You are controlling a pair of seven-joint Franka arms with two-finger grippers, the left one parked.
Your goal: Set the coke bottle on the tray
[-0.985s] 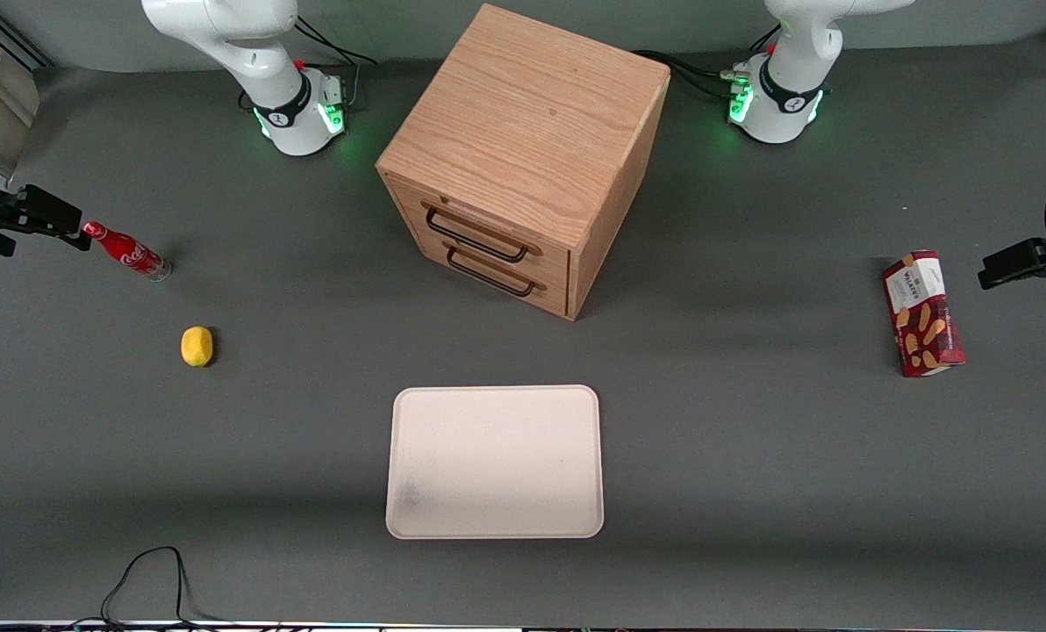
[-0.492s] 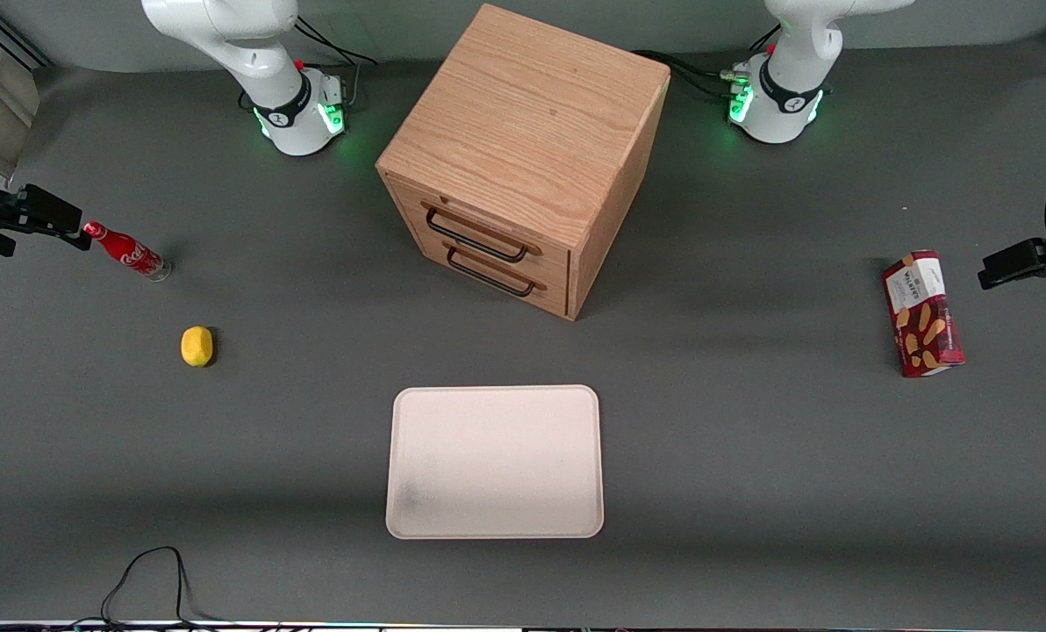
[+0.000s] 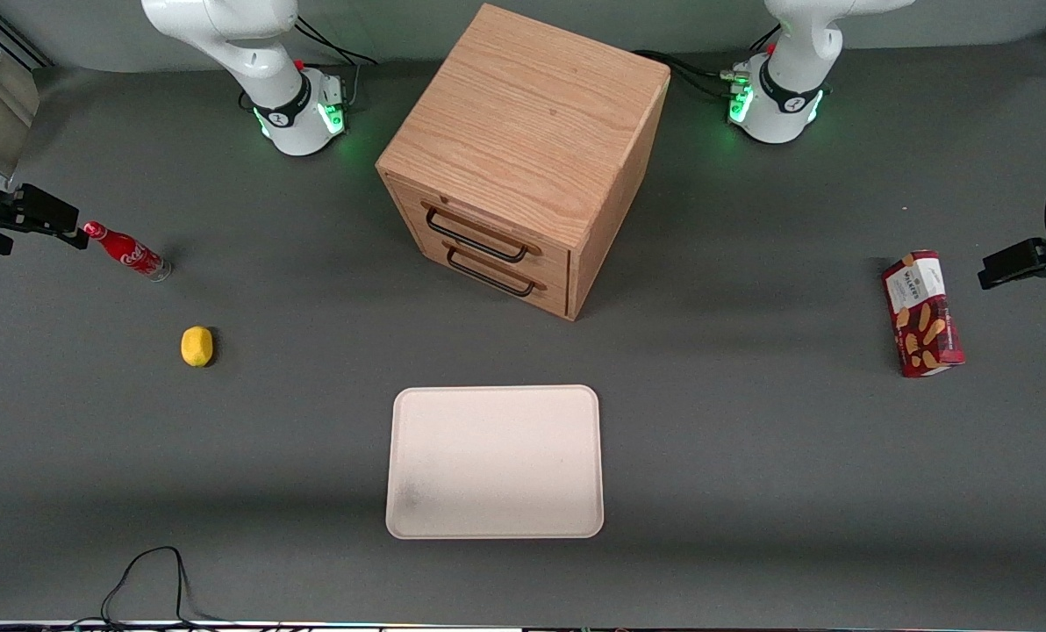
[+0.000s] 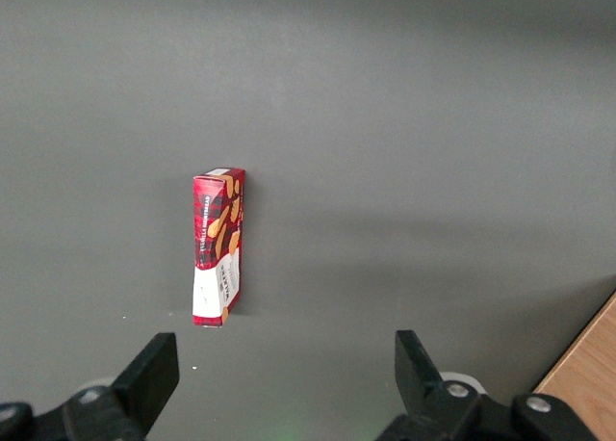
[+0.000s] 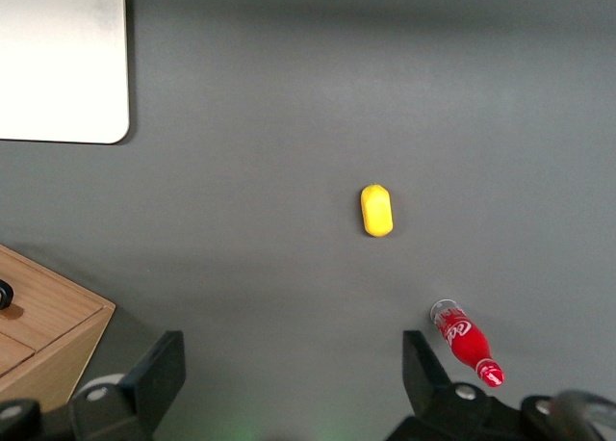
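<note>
My right gripper is going to pick up the coke bottle by its red cap next, to set it on the cream tray.
The coke bottle is slim and red with white script, a red cap and a clear base. It appears to stand upright on the grey table toward the working arm's end, and also shows in the right wrist view. The cream tray lies flat nearer the front camera than the wooden cabinet, with nothing on it; its corner shows in the right wrist view. My right gripper hangs above the table beside the bottle's cap. It is open and empty, with the fingers wide apart.
A yellow lemon lies nearer the front camera than the bottle. The wooden drawer cabinet stands mid-table. A red wafer box lies toward the parked arm's end. A black cable lies at the front edge.
My right gripper has shifted very slightly to the left. The bottle, lemon and tray have not moved.
</note>
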